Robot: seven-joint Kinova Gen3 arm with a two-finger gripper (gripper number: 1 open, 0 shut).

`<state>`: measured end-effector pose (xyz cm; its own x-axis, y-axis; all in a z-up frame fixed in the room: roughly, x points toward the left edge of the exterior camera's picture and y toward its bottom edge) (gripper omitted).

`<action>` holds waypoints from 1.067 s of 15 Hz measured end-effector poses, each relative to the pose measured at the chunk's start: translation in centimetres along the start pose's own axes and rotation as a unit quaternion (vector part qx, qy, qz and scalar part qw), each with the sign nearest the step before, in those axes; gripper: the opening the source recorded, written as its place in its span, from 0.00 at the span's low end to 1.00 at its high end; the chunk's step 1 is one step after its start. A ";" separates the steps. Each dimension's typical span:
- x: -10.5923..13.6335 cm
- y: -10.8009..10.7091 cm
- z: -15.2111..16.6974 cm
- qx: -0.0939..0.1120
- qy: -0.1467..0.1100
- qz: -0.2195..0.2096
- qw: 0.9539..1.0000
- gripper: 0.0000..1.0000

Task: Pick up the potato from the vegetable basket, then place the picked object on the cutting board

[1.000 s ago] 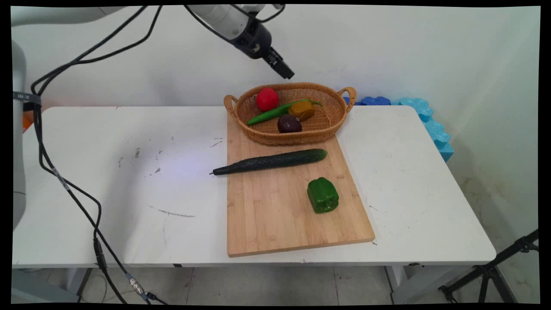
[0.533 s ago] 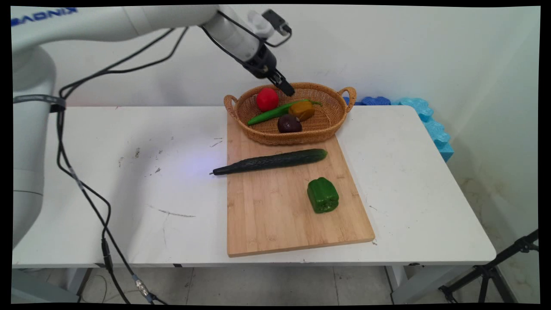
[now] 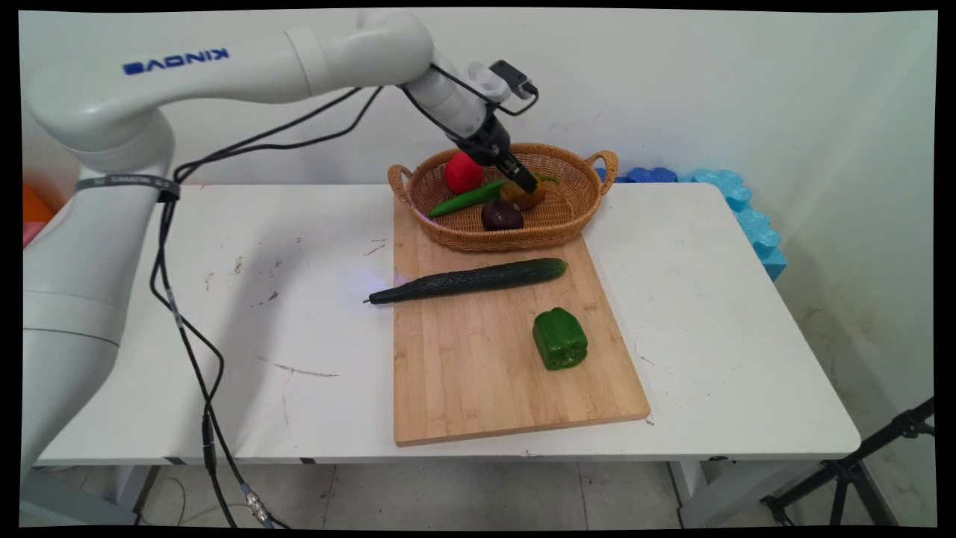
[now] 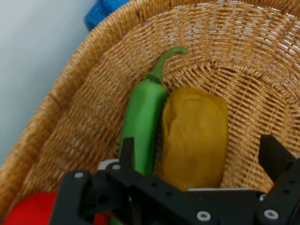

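Note:
The yellow potato will be lifted next. My gripper will grab it by its blocky body (image 3: 521,196) and leave the green chili (image 3: 466,201) in the wicker basket.
My gripper (image 3: 527,184) reaches down into the wicker basket (image 3: 493,240) at the back of the wooden cutting board (image 3: 485,373). It is open, and in the hand view its fingers (image 4: 276,154) stand on either side of a yellow-brown vegetable (image 4: 197,136). A long green chili (image 4: 143,122) lies right against that vegetable's side, by the other finger. The basket also holds a red tomato (image 3: 463,172) and a dark purple round fruit (image 3: 502,215). In the main view the gripper partly hides the yellow-brown vegetable (image 3: 529,199).
On the cutting board a long dark cucumber (image 3: 470,280) lies crosswise, its tip overhanging the board's left edge. A green bell pepper (image 3: 560,338) sits nearer the front. Blue foam (image 3: 747,217) lines the table's far right corner. Black cables (image 3: 187,336) hang over the left.
The gripper has come down and to the right from above the basket's far rim into the basket, onto the yellow-brown vegetable. Nothing on the board has moved.

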<state>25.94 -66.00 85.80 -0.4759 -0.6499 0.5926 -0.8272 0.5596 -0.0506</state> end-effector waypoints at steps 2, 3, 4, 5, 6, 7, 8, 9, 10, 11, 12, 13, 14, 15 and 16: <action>0.2 0.1 1.4 -0.004 -0.002 -0.002 1.000 1.00; 0.2 0.1 2.0 -0.006 -0.003 -0.004 1.000 1.00; 0.3 0.2 2.5 -0.008 -0.004 -0.004 1.000 1.00; 0.4 0.2 2.9 -0.009 -0.005 -0.004 1.000 1.00; 0.4 0.2 3.3 -0.010 -0.005 -0.004 1.000 1.00; 0.5 0.3 3.7 -0.012 -0.005 -0.004 1.000 0.00; 0.6 0.3 4.0 -0.013 -0.005 -0.003 1.000 0.00; 0.6 0.4 4.1 -0.014 -0.005 -0.002 1.000 0.00; 0.6 0.5 4.3 -0.015 -0.005 -0.001 1.000 0.00; 0.7 0.6 4.4 -0.017 -0.004 0.000 1.000 0.00; 0.8 0.7 4.4 -0.019 -0.002 0.002 1.000 0.00; 1.0 0.9 4.2 -0.021 0.000 0.003 1.000 0.00; 1.2 1.2 3.8 -0.023 0.005 0.006 1.000 0.00; 1.4 1.4 3.1 -0.026 0.011 0.007 1.000 0.00; 1.7 1.6 2.1 -0.028 0.017 0.010 0.999 0.00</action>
<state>23.23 -67.25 85.04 -0.4806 -0.6205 0.6197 -0.7993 0.6006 -0.0186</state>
